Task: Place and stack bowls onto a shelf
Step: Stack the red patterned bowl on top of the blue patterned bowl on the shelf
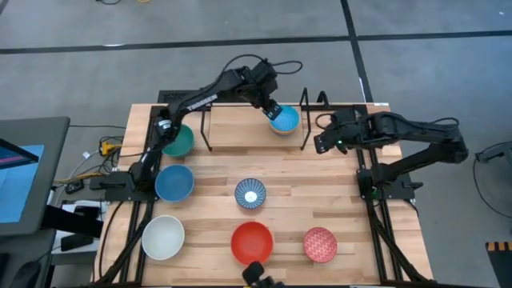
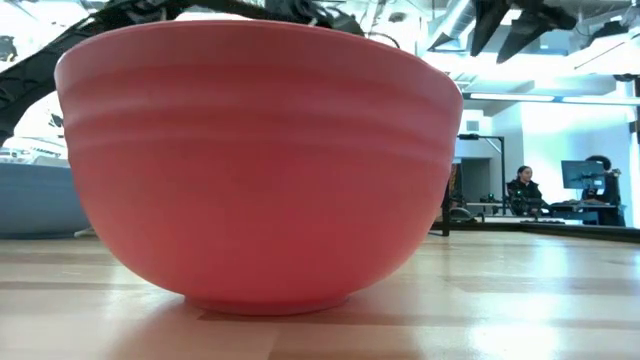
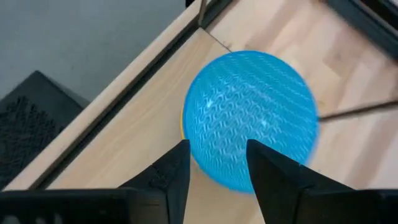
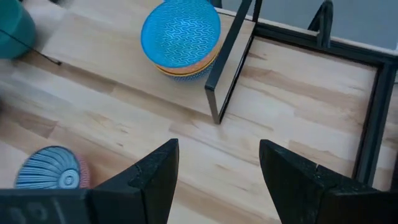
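Note:
The right gripper takes hold of the pink-red bowl by its rim (image 1: 334, 238) next, to stack it on the shelf (image 1: 240, 134).
On the shelf (image 1: 240, 134), near its right bracket (image 1: 306, 120), stands a stack of bowls topped by a blue bowl (image 1: 284, 121). The right wrist view shows this blue bowl (image 4: 180, 31) nested in a yellow one (image 4: 189, 67), with another blue one under that. My left gripper (image 1: 270, 109) hovers open just above the stack's far-left rim; the top bowl (image 3: 252, 118) shows beyond its fingers. My right gripper (image 1: 322, 142) waits open over the table, just right of the bracket. Green (image 1: 179, 141), blue (image 1: 174, 182), white (image 1: 163, 238), blue-and-white (image 1: 250, 194), red (image 1: 252, 242) and pink-red (image 1: 320, 244) bowls stand on the table.
The shelf's left bracket (image 1: 206, 128) stands beside the green bowl. The shelf plank between the two brackets is bare left of the stack. The red bowl (image 2: 260, 160) fills the low view. A monitor (image 1: 24, 172) stands off the table's left edge.

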